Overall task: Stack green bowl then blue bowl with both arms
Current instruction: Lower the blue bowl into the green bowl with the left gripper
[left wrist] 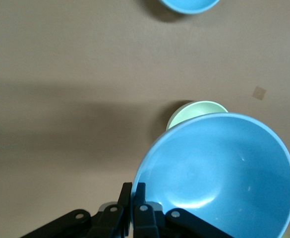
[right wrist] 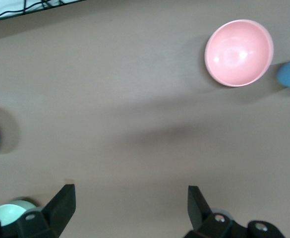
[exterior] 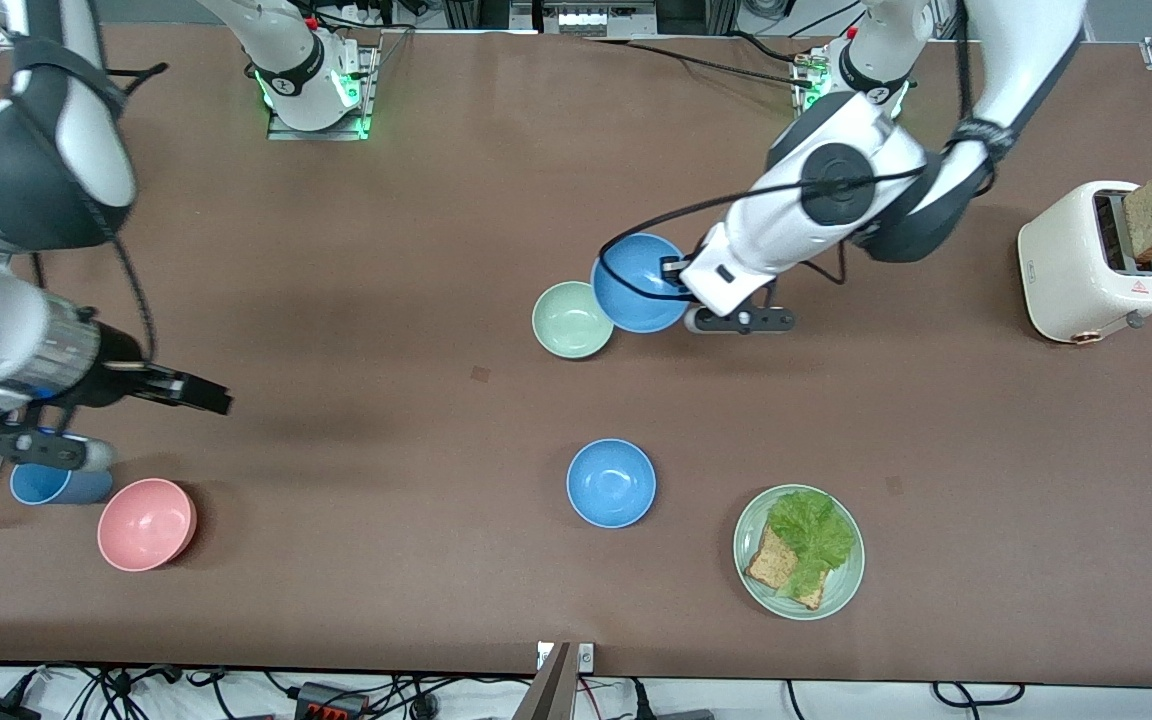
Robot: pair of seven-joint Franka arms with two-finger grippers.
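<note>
I should keep holding the blue bowl with my left gripper and bring it about 13 cm down and about 9 cm across, until its base sits inside the pale green bowl [exterior: 570,322], before letting go. The base of the blue bowl [exterior: 641,286] is still out past the green bowl's rim.
The pale green bowl [exterior: 570,322] sits mid-table, empty. My left gripper [exterior: 681,268] is shut on the rim of a blue bowl [exterior: 639,285] and holds it tilted, its edge overlapping the green bowl's rim. In the left wrist view the fingers [left wrist: 141,191] pinch the blue bowl's [left wrist: 219,173] rim, and the green bowl [left wrist: 192,111] shows partly hidden past it. A second blue bowl [exterior: 611,483] stands nearer the front camera. My right gripper [exterior: 201,393] is open and empty over bare table toward the right arm's end; it also shows in the right wrist view [right wrist: 131,196].
A pink bowl [exterior: 146,524] and a blue cup [exterior: 46,484] stand near the right arm's end. A green plate [exterior: 841,590] with lettuce and toast lies near the front edge. A white toaster [exterior: 1086,265] with bread stands at the left arm's end.
</note>
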